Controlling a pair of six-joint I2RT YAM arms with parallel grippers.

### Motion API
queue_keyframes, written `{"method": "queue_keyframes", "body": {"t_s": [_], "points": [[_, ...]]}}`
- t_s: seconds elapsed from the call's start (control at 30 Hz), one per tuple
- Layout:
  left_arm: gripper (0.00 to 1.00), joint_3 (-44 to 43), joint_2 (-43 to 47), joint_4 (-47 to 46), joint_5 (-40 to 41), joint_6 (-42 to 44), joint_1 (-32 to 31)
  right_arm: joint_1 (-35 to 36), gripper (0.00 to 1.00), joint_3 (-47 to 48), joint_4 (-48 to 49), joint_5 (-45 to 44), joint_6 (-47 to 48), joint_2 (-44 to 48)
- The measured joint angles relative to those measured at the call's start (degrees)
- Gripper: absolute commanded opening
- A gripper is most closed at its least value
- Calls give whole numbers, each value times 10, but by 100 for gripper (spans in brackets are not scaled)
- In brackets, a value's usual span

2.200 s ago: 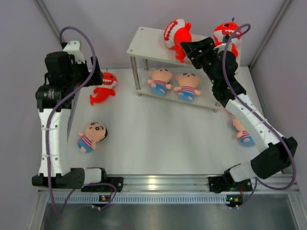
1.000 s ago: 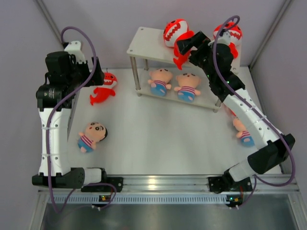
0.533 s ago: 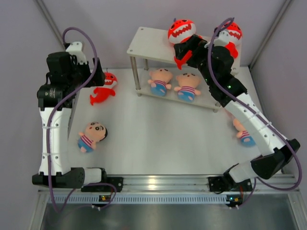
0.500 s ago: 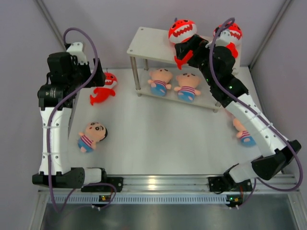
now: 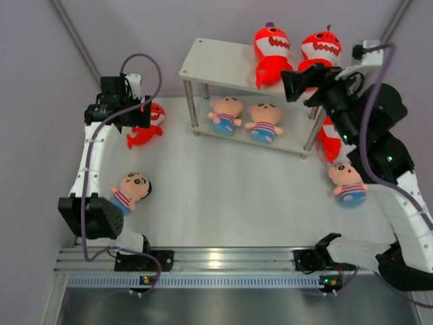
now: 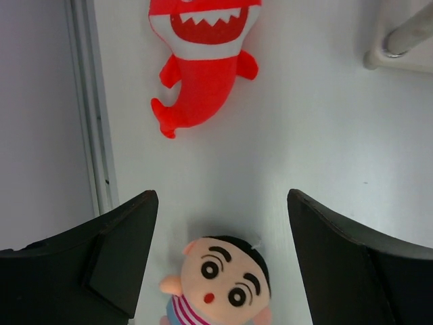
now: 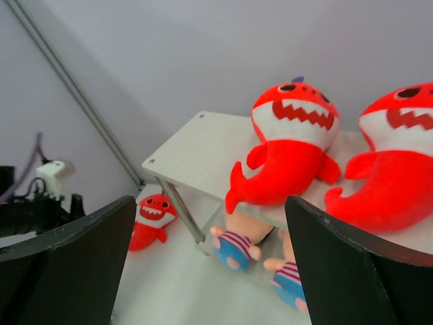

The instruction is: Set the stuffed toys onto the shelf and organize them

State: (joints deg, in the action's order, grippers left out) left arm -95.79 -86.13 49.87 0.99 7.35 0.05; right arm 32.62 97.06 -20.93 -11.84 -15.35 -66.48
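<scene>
My left gripper next grabs the tabletop shark across its narrow body below the fins, to set it head-high on the shelf (image 5: 210, 59).
Two red sharks (image 5: 270, 47) (image 5: 320, 49) stand upright on the top board of the shelf (image 5: 210, 59). Two boy dolls (image 5: 226, 112) (image 5: 265, 120) lie on its lower board. On the table, a third shark (image 5: 143, 132) lies at the left and a boy doll (image 5: 130, 191) lies nearer to me. My left gripper (image 5: 132, 115) hangs open above them, holding nothing; its wrist view shows that shark (image 6: 203, 61) and that doll (image 6: 220, 281) far below the open fingers (image 6: 122, 257). My right gripper (image 5: 294, 82) is open and empty, just in front of the right part of the top board.
Another boy doll (image 5: 348, 183) lies on the table at the right, with a red plush (image 5: 329, 139) partly hidden behind my right arm. A shelf leg (image 6: 406, 40) shows in the left wrist view. Grey walls close in at the back and sides.
My right gripper has let go of the shark on the top board, which now stands upright, and has drawn back to the right. My left arm has swung its gripper out over the floor shark.
</scene>
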Motion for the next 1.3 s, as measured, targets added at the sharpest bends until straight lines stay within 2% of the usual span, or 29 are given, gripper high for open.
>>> {"method": "queue_keyframes", "body": {"t_s": [0.1, 0.2, 0.33, 0.5, 0.77, 0.87, 0.9, 1.0, 1.03, 1.3], "points": [[83, -14, -83, -18, 9, 30, 25, 0, 94, -39, 3, -2, 28, 75], [89, -40, -190, -40, 32, 79, 57, 0, 94, -64, 3, -4, 49, 129], [91, -43, -289, -47, 34, 177, 77, 0, 95, -74, 6, -5, 66, 133], [91, -56, -343, -45, 19, 266, 71, 0, 96, -110, 0, -4, 75, 115], [88, -137, -411, -66, 9, 302, 64, 0, 96, -143, -13, -3, 81, 101], [66, -162, -447, -66, 6, 295, 62, 0, 97, -143, -12, -4, 83, 103], [48, -170, -458, -66, 5, 292, 62, 0, 97, -143, -11, -4, 83, 104], [21, -178, -475, -66, 2, 278, 60, 0, 96, -147, -10, -5, 83, 107], [0, -179, -475, -66, -2, 272, 60, 0, 97, -148, -9, -5, 83, 109], [0, -182, -461, -69, -68, 208, 88, 0, 97, -158, -5, -10, 83, 122]]}}
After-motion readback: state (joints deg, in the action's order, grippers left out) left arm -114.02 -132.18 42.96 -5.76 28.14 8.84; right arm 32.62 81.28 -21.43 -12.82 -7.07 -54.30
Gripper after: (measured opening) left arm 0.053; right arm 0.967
